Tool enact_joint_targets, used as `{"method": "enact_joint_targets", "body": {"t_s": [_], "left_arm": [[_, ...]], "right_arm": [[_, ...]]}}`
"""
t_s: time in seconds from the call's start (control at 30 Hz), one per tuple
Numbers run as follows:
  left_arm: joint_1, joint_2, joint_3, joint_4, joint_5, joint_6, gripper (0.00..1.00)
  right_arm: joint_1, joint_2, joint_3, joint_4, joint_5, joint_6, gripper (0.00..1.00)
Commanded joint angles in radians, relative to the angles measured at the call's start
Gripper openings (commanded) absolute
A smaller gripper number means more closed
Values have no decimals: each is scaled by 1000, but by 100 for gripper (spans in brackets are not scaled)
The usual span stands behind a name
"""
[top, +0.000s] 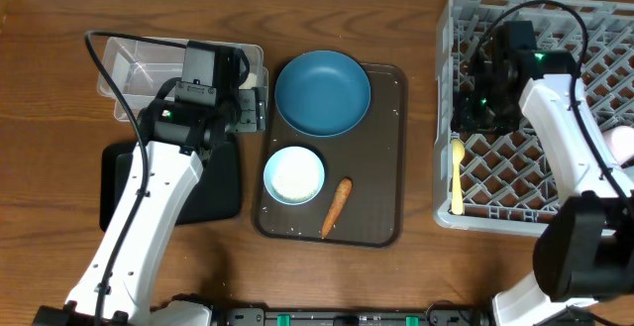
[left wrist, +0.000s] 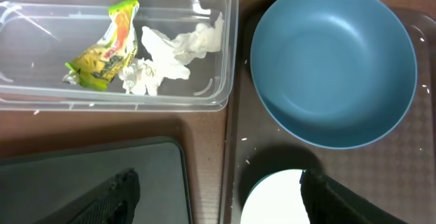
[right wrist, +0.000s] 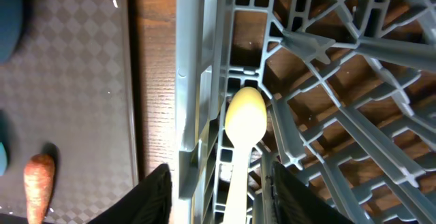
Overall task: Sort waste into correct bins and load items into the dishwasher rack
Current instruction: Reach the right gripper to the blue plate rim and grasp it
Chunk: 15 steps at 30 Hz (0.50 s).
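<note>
My right gripper should grab the dark-blue plate (top: 322,91) by its rim, so the opposite edge stays free to slide upright into the rack (top: 515,182).
The clear tub (left wrist: 218,81) holds the yellow-green wrapper (left wrist: 105,47) and crumpled white tissue (left wrist: 170,54). The black tray (left wrist: 88,176) lies in front of it. The dark-blue plate (top: 322,91), the white bowl (top: 293,174) and the orange carrot (top: 337,207) sit on the brown serving tray (top: 381,167). My left gripper (left wrist: 218,200) is open and empty, above the gap between the black tray and the bowl (left wrist: 276,200). The pale yellow spoon (right wrist: 242,135) lies in the grey rack (top: 515,182) by its left wall. My right gripper (right wrist: 221,197) is opening and hovers above the spoon.
Loose white rice grains are scattered on the brown tray (right wrist: 75,81) and on the wood near the tub. A pale round object (top: 622,143) shows at the rack's right edge. The carrot (right wrist: 37,183) also shows in the right wrist view.
</note>
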Motion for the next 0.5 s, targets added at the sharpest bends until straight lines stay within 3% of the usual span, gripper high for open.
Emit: {"method": "enact_joint_targets", "body": {"t_s": [0.0,0.3,0.47], "left_arm": [[-19,-3,5,25,-15,9,78],[-131,96,5,198,-16,25,79],[-138,133,5,171,-20,24,79]], "right_arm": [[-24,-86,26,13,7,-10,50],[-126,-151,26,32,-16,-9,63],[-117,-151,26,89,-148,-34,66]]}}
